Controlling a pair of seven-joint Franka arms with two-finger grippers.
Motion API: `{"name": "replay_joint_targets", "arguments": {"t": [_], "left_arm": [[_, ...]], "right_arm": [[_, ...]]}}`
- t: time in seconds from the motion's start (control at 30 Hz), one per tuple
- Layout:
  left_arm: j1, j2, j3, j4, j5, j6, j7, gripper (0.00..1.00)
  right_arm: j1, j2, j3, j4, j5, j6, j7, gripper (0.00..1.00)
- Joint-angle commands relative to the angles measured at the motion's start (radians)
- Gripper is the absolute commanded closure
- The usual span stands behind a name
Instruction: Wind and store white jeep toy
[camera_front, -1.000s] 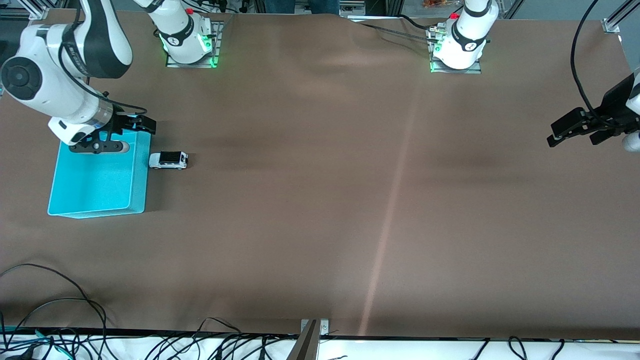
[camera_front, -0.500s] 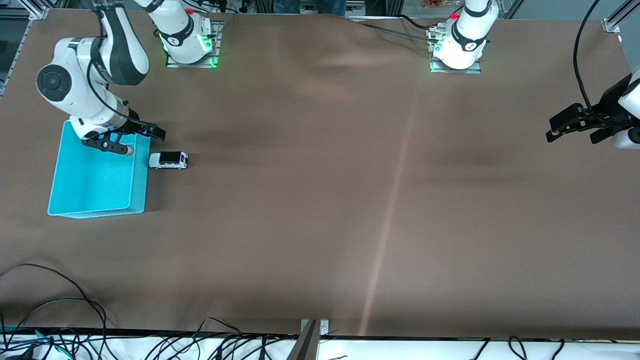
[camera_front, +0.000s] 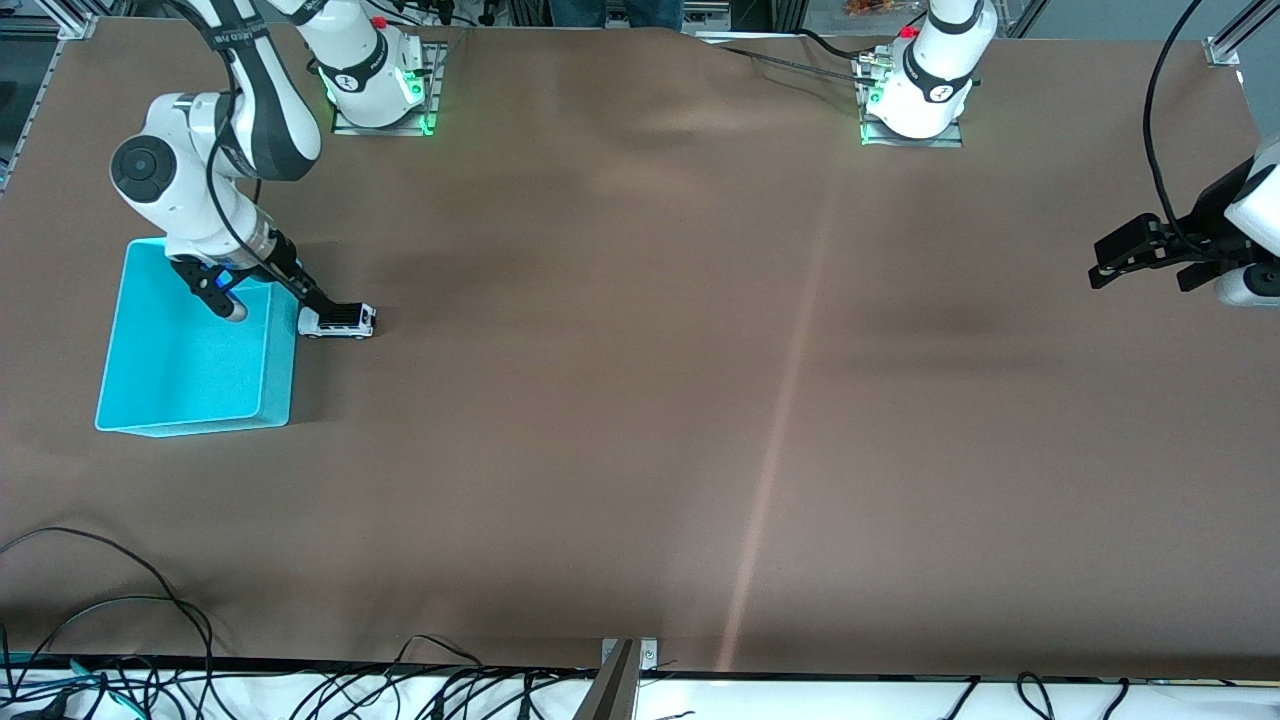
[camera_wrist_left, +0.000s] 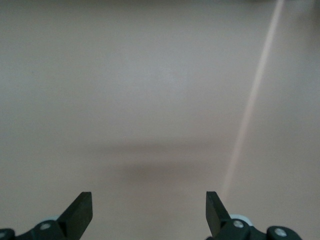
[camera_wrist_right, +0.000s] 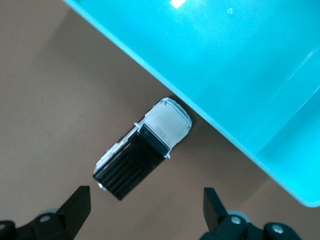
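My right gripper's fingers stop short of the jeep's roof, with table between them. My right gripper should lower about 4 cm before closing on the black roof (camera_wrist_right: 131, 165).
The white jeep toy (camera_front: 338, 321) stands on the brown table, right beside the cyan bin (camera_front: 190, 400), on the bin's side toward the left arm. In the right wrist view the jeep (camera_wrist_right: 142, 150) shows its white hood against the bin wall (camera_wrist_right: 240, 65) and its black ribbed roof. My right gripper (camera_front: 280, 303) is open near the bin's edge and the jeep; both fingers stop short of the jeep's roof. In its own view the right gripper (camera_wrist_right: 145, 210) holds nothing. My left gripper (camera_front: 1145, 268) is open and empty and waits over the left arm's end of the table; its own view (camera_wrist_left: 149, 210) shows only bare table.
The bin holds nothing that I can see. Cables (camera_front: 120, 620) lie along the table's edge nearest the front camera. A pale streak (camera_front: 780, 400) runs across the brown cloth.
My right gripper has swung from over the bin's farther corner toward the jeep and come down close to it. The left gripper has drifted slightly. The jeep has not moved.
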Motion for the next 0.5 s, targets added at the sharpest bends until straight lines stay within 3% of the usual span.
{"name": "replay_joint_targets", "arguments": {"t": [0.0,0.13,0.47], "left_arm": [[-0.008,0.009,0.002,0.025,0.028,-0.02,0.02,0.0],[-0.008,0.011,0.002,0.025,0.028,-0.02,0.02,0.0],[-0.009,0.011,0.002,0.025,0.028,-0.02,0.022,0.0]], "right_arm": [[-0.001,0.061,0.007,-0.009,0.009,0.101,0.175,0.0],[-0.001,0.096,0.007,-0.008,0.012,0.123,0.312,0.0],[-0.001,0.155,0.007,-0.003,0.023,0.218,0.43,0.0]]}}
